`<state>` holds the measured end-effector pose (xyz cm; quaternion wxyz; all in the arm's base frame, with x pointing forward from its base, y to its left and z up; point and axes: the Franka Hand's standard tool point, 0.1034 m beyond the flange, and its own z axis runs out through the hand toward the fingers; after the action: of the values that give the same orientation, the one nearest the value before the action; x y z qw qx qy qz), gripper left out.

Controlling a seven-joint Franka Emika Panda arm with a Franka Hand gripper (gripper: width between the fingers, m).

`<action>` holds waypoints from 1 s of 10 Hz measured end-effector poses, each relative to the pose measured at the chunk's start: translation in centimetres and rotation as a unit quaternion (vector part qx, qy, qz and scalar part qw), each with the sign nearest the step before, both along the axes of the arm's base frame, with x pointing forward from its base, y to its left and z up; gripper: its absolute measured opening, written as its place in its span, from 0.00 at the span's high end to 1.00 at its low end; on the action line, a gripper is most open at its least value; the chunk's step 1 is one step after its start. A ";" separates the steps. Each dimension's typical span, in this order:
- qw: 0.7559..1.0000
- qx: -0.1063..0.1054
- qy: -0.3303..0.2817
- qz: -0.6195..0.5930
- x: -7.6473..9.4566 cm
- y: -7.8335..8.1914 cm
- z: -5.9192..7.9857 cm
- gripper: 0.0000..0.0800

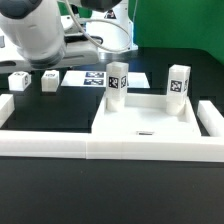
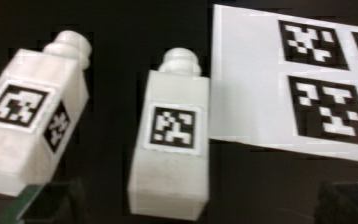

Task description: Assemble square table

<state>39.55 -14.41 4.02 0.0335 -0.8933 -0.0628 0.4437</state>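
Observation:
The centre leg (image 2: 171, 150) is still a little below my fingers, so it isn't time to close yet. My gripper needs to move about 3 cm toward the leg's knobbed end and lower about 2 cm first, then close on it.
The white square slab (image 1: 140, 115) lies flat at the exterior view's right. Two tagged legs stand upright at its far corners, one (image 1: 118, 82) and the other (image 1: 178, 82). Two loose legs lie on the black table at the exterior view's left, one (image 1: 18, 82) and the other (image 1: 48, 80), under the arm (image 1: 35, 35). In the wrist view both lie side by side, one (image 2: 30, 110) and the other (image 2: 176, 120). My gripper (image 2: 202, 205) is open. Its fingers (image 2: 51, 205) stand wide on either side of the second leg's end, apart from it.
White border bars run along the front (image 1: 110, 148), the exterior view's left (image 1: 5, 108) and its right (image 1: 210, 118). The marker board (image 1: 95, 76) lies flat just beside the loose legs, and shows in the wrist view (image 2: 300, 80).

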 end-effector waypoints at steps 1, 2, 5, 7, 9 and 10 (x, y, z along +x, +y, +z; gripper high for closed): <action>1.000 0.000 0.002 -0.001 -0.6 -0.1 -0.3 0.19; 1.000 0.001 0.008 -0.002 -1.3 0.2 -0.6 0.19; 1.000 0.004 0.014 0.003 -2.6 0.8 -1.5 0.19; 1.000 0.011 0.018 0.006 -3.2 0.6 -1.8 0.19; 1.000 0.011 0.012 0.009 -3.4 0.7 -2.4 0.19; 1.000 0.011 0.009 0.011 -3.3 0.8 -2.5 0.19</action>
<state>36.26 -13.60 1.53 0.0390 -0.8880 -0.0770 0.4518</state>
